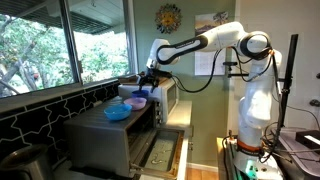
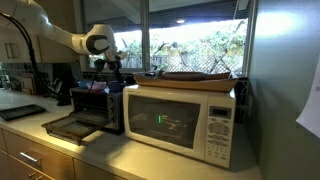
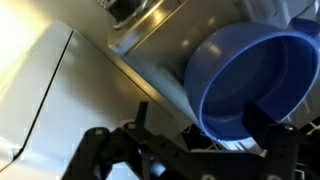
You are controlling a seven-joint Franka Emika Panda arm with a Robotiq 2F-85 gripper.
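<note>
My gripper closes now, since that rim lies between my open fingers, one inside the bowl and one outside. Closing now would catch the bowl's near rim.
My gripper (image 3: 202, 124) is open, its two dark fingers wide apart. It hovers over a blue bowl (image 3: 250, 80) that stands on top of a silver toaster oven (image 3: 150, 60). One finger is over the bowl's inside, the other outside its rim; I cannot tell whether they touch it. In an exterior view the gripper (image 1: 150, 80) is just above the bowl (image 1: 135, 100), with a second, lighter blue dish (image 1: 118, 112) beside it on the oven top. The gripper (image 2: 112, 66) also shows above the toaster oven (image 2: 95, 100).
The toaster oven's door (image 1: 160, 150) hangs open, and its tray (image 2: 68, 126) sticks out over the counter. A white microwave (image 2: 180, 120) stands next to the oven, with a flat dish (image 2: 195, 76) on top. Windows (image 1: 60, 45) run behind.
</note>
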